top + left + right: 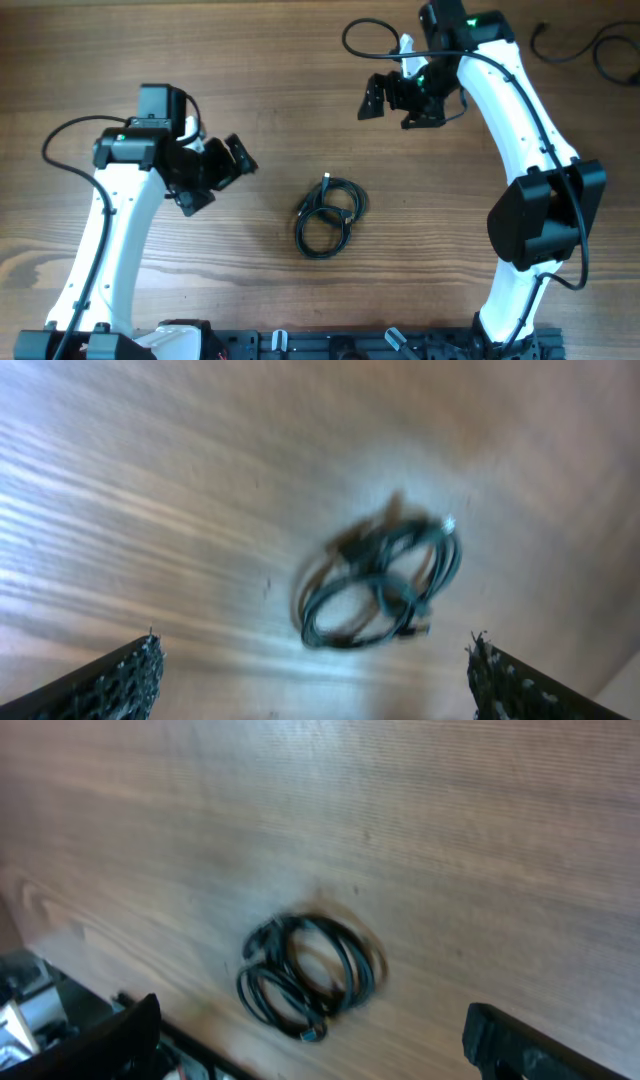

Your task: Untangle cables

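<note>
The loop of the cables sticks out from the near side of the bundle. I will grab the cables there next with my left gripper, and the rest stays free for my right gripper to untangle.
The cables (330, 216) lie coiled in a small black bundle on the wooden table, a metal-tipped plug sticking out at its top. My left gripper (222, 172) hangs open to the left of the bundle, apart from it. Up and to the right, my right gripper (392, 100) is also open and empty. In the left wrist view the cables (382, 582) show blurred beyond the wide-spread fingertips (125, 678). In the right wrist view the cables (307, 974) lie between and beyond the two dark fingers (525, 1042).
Another black cord (590, 45) lies at the table's far right corner. The arm bases and a black rail (330, 345) run along the near edge. Thick black wires loop from each arm.
</note>
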`<state>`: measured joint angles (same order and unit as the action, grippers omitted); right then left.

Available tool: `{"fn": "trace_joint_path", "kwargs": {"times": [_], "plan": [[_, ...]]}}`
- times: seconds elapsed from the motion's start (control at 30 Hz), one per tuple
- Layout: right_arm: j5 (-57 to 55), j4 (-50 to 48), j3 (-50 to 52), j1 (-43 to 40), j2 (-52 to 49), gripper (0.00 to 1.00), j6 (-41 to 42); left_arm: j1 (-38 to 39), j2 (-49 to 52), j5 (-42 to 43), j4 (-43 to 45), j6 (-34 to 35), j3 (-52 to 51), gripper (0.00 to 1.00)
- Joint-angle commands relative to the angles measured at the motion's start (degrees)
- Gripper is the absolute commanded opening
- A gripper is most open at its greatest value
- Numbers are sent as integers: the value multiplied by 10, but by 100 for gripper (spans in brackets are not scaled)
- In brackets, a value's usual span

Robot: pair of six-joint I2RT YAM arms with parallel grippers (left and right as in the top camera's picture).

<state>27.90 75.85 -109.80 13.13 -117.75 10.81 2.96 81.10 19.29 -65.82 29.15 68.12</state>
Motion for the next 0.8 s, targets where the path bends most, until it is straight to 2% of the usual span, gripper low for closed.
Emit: {"fn": "trace_joint_path", "kwargs": {"times": [0.0, 0.07, 0.13, 0.37, 0.6, 0.77], "plan": [[-13, -24, -3, 5, -9, 100, 112, 61, -3, 19, -20, -35, 5, 100], [-13, -28, -3, 7, -9, 100, 188, 107, -3, 19, -19, -35, 4, 100], [-13, -39, -3, 21, -9, 100, 216, 152, -3, 10, -13, -35, 4, 100], [-59, -47, -3, 82, -9, 100, 209, 183, -3, -7, -22, -32, 4, 100], [-84, -44, -3, 64, -9, 100, 207, 187, -3, -7, -63, -35, -2, 100], [-89, -37, -3, 31, -9, 100, 202, 222, -3, -7, -29, -33, -64, 100]]}}
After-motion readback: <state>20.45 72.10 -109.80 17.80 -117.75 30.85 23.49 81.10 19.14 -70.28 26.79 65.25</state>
